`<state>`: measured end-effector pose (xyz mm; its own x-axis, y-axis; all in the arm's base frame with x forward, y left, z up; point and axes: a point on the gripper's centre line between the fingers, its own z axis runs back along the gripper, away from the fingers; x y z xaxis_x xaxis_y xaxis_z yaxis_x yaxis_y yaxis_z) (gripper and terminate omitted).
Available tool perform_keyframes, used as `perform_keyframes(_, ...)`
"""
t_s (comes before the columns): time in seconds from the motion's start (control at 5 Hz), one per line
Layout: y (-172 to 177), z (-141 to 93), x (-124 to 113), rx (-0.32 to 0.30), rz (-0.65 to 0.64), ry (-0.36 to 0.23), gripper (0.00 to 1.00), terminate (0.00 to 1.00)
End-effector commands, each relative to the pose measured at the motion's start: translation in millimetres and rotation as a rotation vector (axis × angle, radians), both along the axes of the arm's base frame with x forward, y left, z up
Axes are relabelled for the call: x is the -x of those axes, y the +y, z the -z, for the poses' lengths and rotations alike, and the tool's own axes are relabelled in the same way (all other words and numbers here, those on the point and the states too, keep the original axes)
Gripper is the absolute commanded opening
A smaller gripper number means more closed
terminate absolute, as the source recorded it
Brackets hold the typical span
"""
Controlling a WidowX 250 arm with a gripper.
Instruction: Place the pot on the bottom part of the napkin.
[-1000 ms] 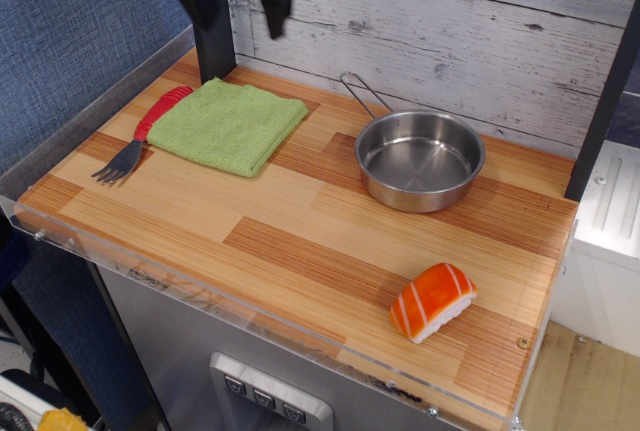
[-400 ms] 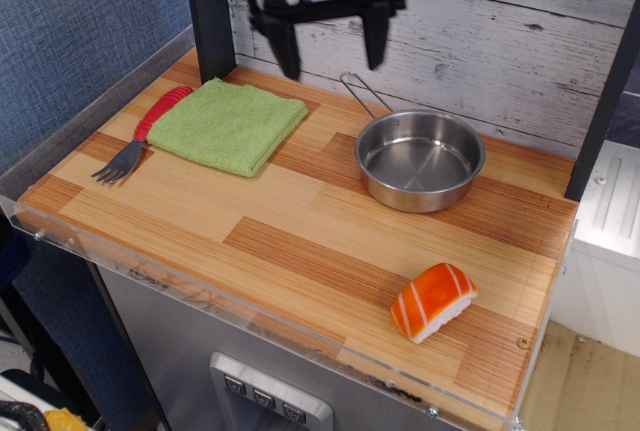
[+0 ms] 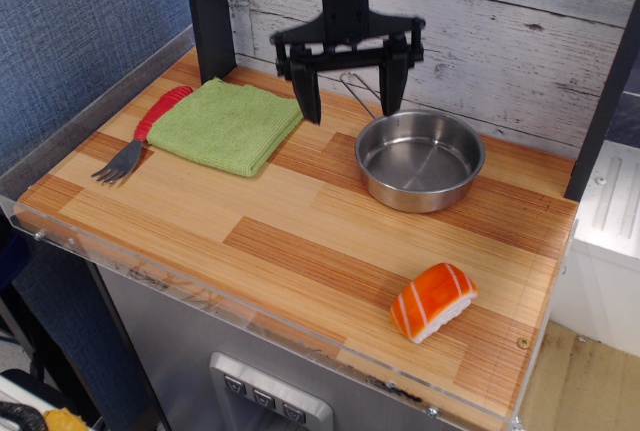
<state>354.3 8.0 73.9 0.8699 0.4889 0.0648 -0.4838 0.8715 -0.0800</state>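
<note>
The pot needs to go on the bottom part of the napkin [image 3: 228, 125], so I will next pick it up with my gripper by its metal rim.
The pot [image 3: 420, 159], a shallow shiny steel pan, sits on the wooden table at the back right, its thin wire handle [image 3: 358, 94] pointing back left. The napkin [image 3: 228, 125], a folded light-green cloth, lies flat at the back left. My black gripper [image 3: 350, 101] hangs open above the table, between the napkin and the pot. Its fingers straddle the wire handle, one finger tip [image 3: 311, 109] near the napkin's right corner, the other [image 3: 391, 101] by the pot's back rim. It holds nothing.
A red-handled grey fork [image 3: 140, 137] lies along the napkin's left edge. A salmon sushi piece [image 3: 432, 300] sits near the front right. A black post [image 3: 209, 13] stands at the back left. A white plank wall [image 3: 520, 41] runs behind the wooden table [image 3: 300, 231].
My gripper has swung from the upper left, above the post, rightward and down to hang over the pot's handle. The pot, napkin, fork and sushi have not moved.
</note>
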Motion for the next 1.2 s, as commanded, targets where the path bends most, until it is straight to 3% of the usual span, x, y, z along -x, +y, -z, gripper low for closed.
perform_keyframes(0.0,11,16,6,-0.047,0.077,-0.019,1.0,0.0)
perform_keyframes(0.8,-8,46,3,-0.067,0.095,0.006,1.0,0.0)
perform_keyframes(1.0,-11,50,0,-0.095,0.136,-0.003,0.0,0.0)
